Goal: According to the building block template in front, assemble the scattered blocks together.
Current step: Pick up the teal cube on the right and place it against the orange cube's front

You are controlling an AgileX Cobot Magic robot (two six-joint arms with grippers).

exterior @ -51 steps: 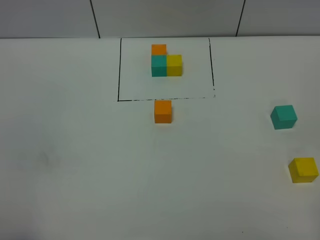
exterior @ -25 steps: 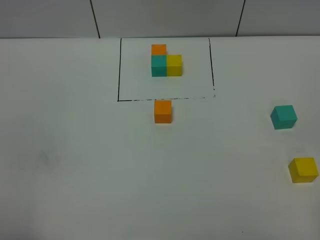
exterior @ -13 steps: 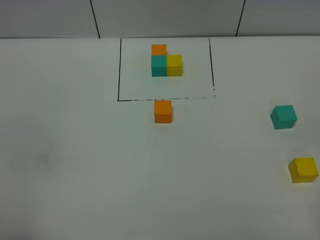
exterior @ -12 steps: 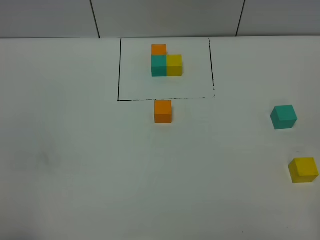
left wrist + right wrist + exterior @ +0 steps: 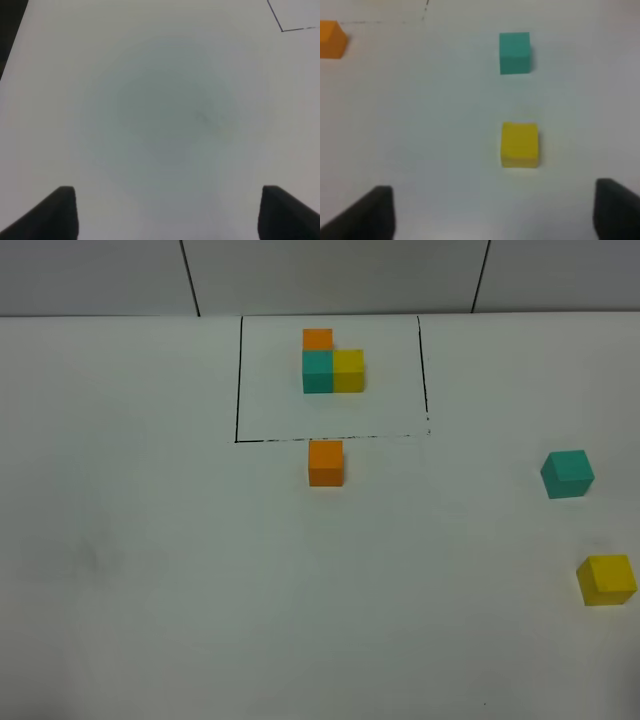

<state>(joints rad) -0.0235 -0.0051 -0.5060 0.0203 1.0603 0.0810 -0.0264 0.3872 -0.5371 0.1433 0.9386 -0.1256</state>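
My right gripper should next grab the opposite sides of the loose teal cube, to set it against the loose orange cube (image 5: 326, 462) (image 5: 332, 39).
The building block template (image 5: 331, 366) is an L-shaped trio of orange, teal and yellow cubes inside a thin black drawn rectangle at the back centre of the white table. The loose orange cube (image 5: 326, 462) sits just outside the rectangle's front line. The loose teal cube (image 5: 567, 473) and the loose yellow cube (image 5: 606, 579) lie at the far right. The right wrist view shows the yellow cube (image 5: 519, 144), the teal cube (image 5: 514, 52) and the orange cube (image 5: 332, 39). My right gripper (image 5: 492, 212) is open and hovers short of the yellow cube. My left gripper (image 5: 167, 212) is open over bare table.
The white table (image 5: 200, 580) ends at a grey panelled wall (image 5: 330, 275) at the back. A corner of the black rectangle (image 5: 282, 25) shows in the left wrist view. A dark edge of the table (image 5: 10, 30) shows there too.
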